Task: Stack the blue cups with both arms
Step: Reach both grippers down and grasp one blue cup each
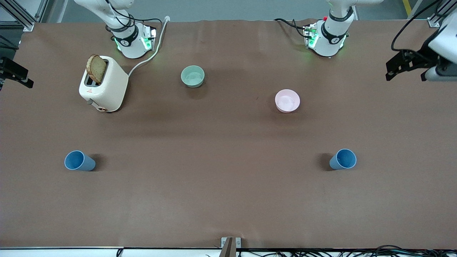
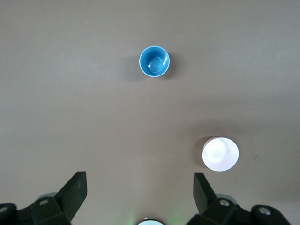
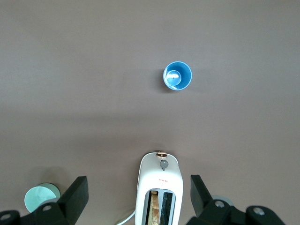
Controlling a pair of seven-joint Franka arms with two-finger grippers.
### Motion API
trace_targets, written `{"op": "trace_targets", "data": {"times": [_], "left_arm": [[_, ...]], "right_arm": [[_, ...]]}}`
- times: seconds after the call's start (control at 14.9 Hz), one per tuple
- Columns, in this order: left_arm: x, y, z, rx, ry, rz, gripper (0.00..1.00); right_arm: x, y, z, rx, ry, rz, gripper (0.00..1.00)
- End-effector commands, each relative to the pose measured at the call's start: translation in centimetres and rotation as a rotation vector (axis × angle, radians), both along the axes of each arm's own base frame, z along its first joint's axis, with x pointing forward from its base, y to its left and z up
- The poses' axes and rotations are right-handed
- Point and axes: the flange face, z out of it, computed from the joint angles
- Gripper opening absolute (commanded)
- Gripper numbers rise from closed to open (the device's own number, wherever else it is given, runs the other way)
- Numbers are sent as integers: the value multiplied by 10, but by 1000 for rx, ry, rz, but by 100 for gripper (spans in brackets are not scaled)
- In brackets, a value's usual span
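Observation:
The blue cup should be grabbed next by its rim (image 1: 343,152) with my left gripper, to stack the blue cups.
Two blue cups stand upright and far apart on the brown table, both in its part nearer the front camera. One cup (image 1: 79,161) is toward the right arm's end and shows in the right wrist view (image 3: 177,76). The other cup (image 1: 343,159) is toward the left arm's end and shows in the left wrist view (image 2: 154,61). My left gripper (image 1: 407,73) (image 2: 139,187) hangs high over the left arm's end of the table, open and empty. My right gripper (image 1: 16,73) (image 3: 139,187) hangs high over the right arm's end, open and empty, partly cut off in the front view.
A white toaster (image 1: 104,85) (image 3: 159,187) with a slice of bread (image 1: 96,68) stands near the right arm's base, its cord running toward the base. A pale green bowl (image 1: 192,76) (image 3: 41,198) and a pink bowl (image 1: 287,100) (image 2: 220,154) sit farther from the front camera than the cups.

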Motion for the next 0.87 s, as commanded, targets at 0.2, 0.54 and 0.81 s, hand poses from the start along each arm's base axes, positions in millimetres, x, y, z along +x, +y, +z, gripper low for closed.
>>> {"op": "trace_targets", "data": {"times": [0.2,0.54,0.81], "left_arm": [[88,18,-165,-4,-8,33,100],[109,51,-299,-16,-55,73,100],[113,49,-361,-26,-13,71,79]], "right_arm": [[3,-16,-7,-26,-40,-43,97],[58,-50,-84,-19,-23,-83,96],[73,-72,-159,29,-25,-140,94]]}}
